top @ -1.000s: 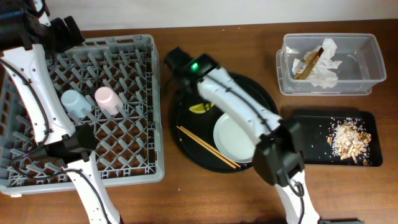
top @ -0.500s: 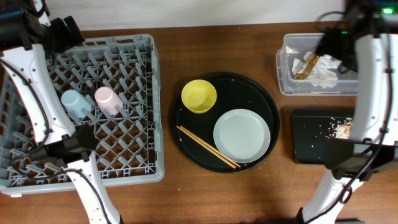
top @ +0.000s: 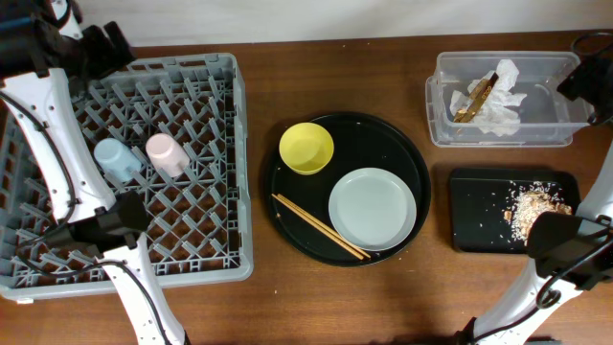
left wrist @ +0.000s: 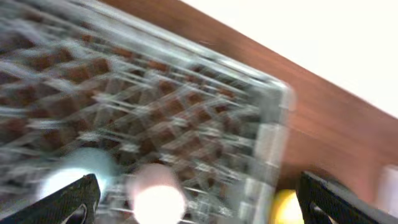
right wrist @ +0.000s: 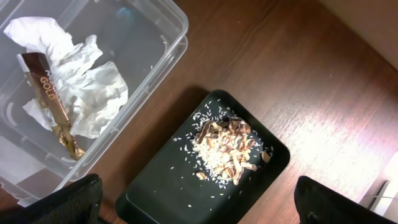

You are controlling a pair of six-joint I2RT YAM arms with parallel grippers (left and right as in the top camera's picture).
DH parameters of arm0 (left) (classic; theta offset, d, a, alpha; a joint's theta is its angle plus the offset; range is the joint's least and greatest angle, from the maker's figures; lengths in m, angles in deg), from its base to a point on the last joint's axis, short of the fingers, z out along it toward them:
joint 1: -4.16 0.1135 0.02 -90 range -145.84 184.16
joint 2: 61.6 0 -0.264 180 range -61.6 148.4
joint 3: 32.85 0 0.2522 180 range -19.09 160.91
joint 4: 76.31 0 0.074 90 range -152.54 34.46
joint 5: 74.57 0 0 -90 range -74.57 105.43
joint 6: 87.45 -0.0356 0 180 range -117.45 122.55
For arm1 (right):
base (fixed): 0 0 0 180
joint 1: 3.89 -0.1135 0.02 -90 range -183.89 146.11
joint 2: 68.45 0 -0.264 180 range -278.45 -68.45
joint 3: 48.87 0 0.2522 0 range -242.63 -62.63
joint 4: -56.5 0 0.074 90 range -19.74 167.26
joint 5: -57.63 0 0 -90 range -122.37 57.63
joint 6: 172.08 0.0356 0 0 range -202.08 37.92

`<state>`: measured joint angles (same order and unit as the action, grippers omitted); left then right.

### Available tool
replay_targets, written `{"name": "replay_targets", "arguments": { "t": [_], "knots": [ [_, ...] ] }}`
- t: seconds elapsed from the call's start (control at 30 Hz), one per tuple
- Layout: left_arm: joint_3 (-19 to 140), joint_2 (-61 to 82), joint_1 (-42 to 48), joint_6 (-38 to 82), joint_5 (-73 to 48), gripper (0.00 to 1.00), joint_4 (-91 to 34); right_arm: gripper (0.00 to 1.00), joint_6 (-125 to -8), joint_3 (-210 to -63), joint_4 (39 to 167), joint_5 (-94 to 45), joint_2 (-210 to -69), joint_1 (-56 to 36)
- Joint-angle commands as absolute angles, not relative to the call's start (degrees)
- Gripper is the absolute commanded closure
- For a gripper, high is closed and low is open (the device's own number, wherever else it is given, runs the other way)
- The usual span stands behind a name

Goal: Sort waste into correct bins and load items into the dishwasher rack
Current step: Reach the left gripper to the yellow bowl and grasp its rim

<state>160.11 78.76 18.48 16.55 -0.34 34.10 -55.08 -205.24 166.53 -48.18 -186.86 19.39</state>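
The yellow bowl will be grabbed by its rim with my left gripper. The bowl's body then stays free to load tilted into the dishwasher rack (top: 206, 254).
In the grey dishwasher rack (top: 206, 254) a light-blue cup (top: 113, 158) and a pink cup (top: 165, 153) lie side by side. The left wrist view is blurred and shows the rack (left wrist: 155, 93) and pink cup (left wrist: 155, 200). My left gripper (top: 101, 53) hangs open over the rack's back left. The yellow bowl (top: 306, 148), grey plate (top: 373, 209) and chopsticks (top: 321, 227) rest on the round tray. The clear tub (top: 546, 132) holds the napkin (right wrist: 93, 93) and wrapper (right wrist: 53, 106). Food scraps (right wrist: 227, 146) lie in the black tray (right wrist: 161, 193). My right gripper (right wrist: 199, 202) is open and empty, high above that tray.
The large round black tray (top: 402, 144) sits mid-table between the rack and the two bins. Bare wooden tabletop (top: 335, 307) runs along the front edge. The right arm's elbow (top: 565, 249) overlaps the black tray's right end.
My right arm has swung from over the round tray to the far right, by the tub's right end. The bowl and plate are uncovered. The left arm has barely moved.
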Motion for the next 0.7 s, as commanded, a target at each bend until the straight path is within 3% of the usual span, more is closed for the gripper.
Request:
{"name": "replay_targets", "arguments": {
  "t": [0.0, 0.1, 0.2, 0.27, 0.63, 0.67],
  "knots": [
    [160.3, 78.2, 18.4, 17.4, -18.1, 0.01, 33.4, 0.01, -54.6, -205.2, 166.7, -48.9, -187.1, 19.4],
    [160.1, 78.3, 18.4, 19.0, -22.6, 0.01, 34.2, 0.01, -54.6, -205.2, 166.7, -48.9, -187.1, 19.4],
    [159.8, 78.3, 15.6, 11.5, -33.3, 0.01, 34.2, 0.01, -54.6, -205.2, 166.7, -48.9, -187.1, 19.4],
    [159.8, 78.3, 11.9, 9.7, -34.1, 0.01, 34.2, 0.01, -54.6, -205.2, 166.7, -48.9, -187.1, 19.4],
    [156.0, 78.3, -18.0, 9.7, 1.2, 0.01, 34.2, 0.01, -54.6, -205.2, 166.7, -48.9, -187.1, 19.4],
    [155.6, 78.3, -20.4, 9.7, 5.0, 0.06, 34.2, 0.01, -54.6, -205.2, 166.7, -48.9, -187.1, 19.4]
  ]
}}
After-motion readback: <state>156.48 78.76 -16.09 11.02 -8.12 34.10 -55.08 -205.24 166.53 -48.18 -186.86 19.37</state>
